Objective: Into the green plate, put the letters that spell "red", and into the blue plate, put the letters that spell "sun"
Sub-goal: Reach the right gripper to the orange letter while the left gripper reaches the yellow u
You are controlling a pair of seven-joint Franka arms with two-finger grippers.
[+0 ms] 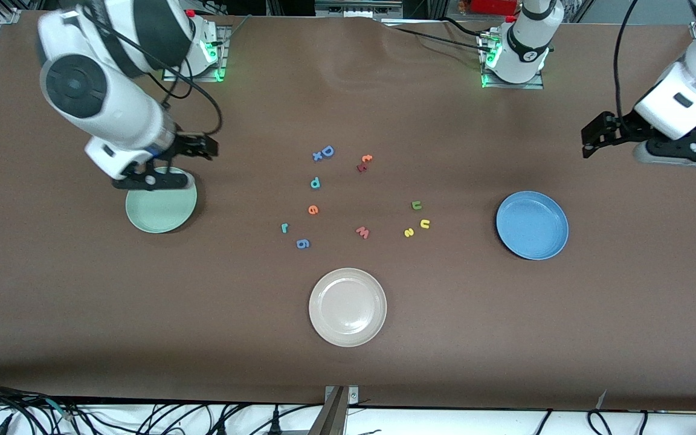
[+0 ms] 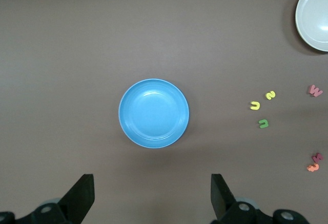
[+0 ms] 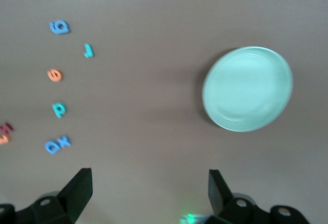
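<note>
The orange "e" has rounded sides. My right gripper needs to grab it by them next, to spell "red" in the green plate (image 1: 164,211) (image 3: 247,88).
The green plate (image 1: 164,211) lies toward the right arm's end of the table, with my open right gripper (image 1: 151,180) hanging over its rim, nothing between its fingers (image 3: 79,188). The teal "r" (image 1: 284,228), orange "e" (image 1: 313,209) and teal "d" (image 1: 315,182) lie mid-table. The blue plate (image 1: 531,225) sits toward the left arm's end. Beside it lie the yellow "s" (image 1: 408,232), yellow "u" (image 1: 425,224) and green "u" (image 1: 416,205). My left gripper (image 1: 683,148) waits open over bare table, and its wrist view shows the blue plate (image 2: 154,113).
A beige-white plate (image 1: 347,307) sits nearest the front camera. Spare letters lie among the others: a blue "D" (image 1: 327,151) with an "x", a blue "6" (image 1: 302,243), a pinkish "w" (image 1: 362,232), and an orange "t" (image 1: 367,158).
</note>
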